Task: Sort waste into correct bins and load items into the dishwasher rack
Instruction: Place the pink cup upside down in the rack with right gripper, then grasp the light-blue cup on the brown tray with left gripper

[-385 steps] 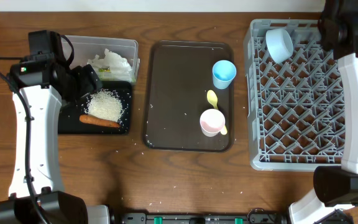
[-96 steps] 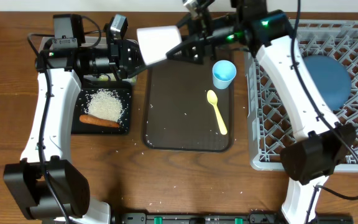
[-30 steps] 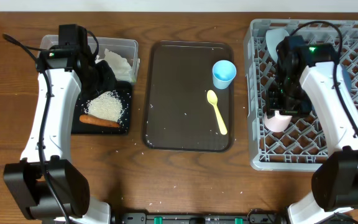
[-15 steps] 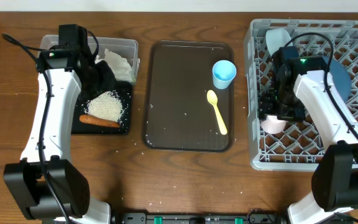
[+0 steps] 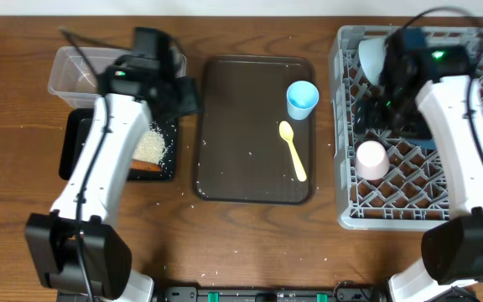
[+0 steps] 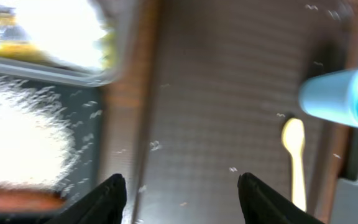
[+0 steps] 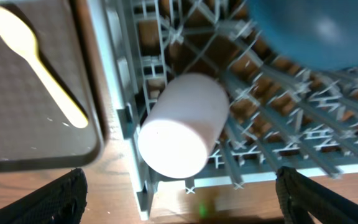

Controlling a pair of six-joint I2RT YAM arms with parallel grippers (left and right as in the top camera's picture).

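The light blue cup should be held by its open rim [image 5: 303,92] in my left gripper next. The cup's bottom then stays free, so the cup can be handed over for loading into the rack.
The grey dishwasher rack [image 5: 342,126] holds the small pink cup [image 5: 371,159], standing upside down near the left wall, and the white bowl [image 5: 372,54]. My right gripper [image 7: 180,182] stands wide open just behind the pink cup [image 7: 182,124], not touching it. The dark blue plate [image 7: 316,25] shows at the top of the right wrist view. My left gripper [image 6: 182,188] is open and empty over the left edge of the brown tray. The light blue cup [image 5: 302,98] and yellow spoon [image 5: 292,151] rest on that tray. Rice [image 5: 149,144] lies in the black tray [image 5: 70,151].
The brown serving tray [image 5: 241,134] sits in the middle. The clear tub [image 5: 74,71] stands behind the black tray, with white napkins [image 6: 55,31] inside. A carrot stick [image 5: 147,166] peeks out under my left arm. Rice grains are scattered about.
My right gripper opened and drew back from the pink cup, which now lies in the rack. My left arm swung right from the bins to the brown tray, its jaws wider.
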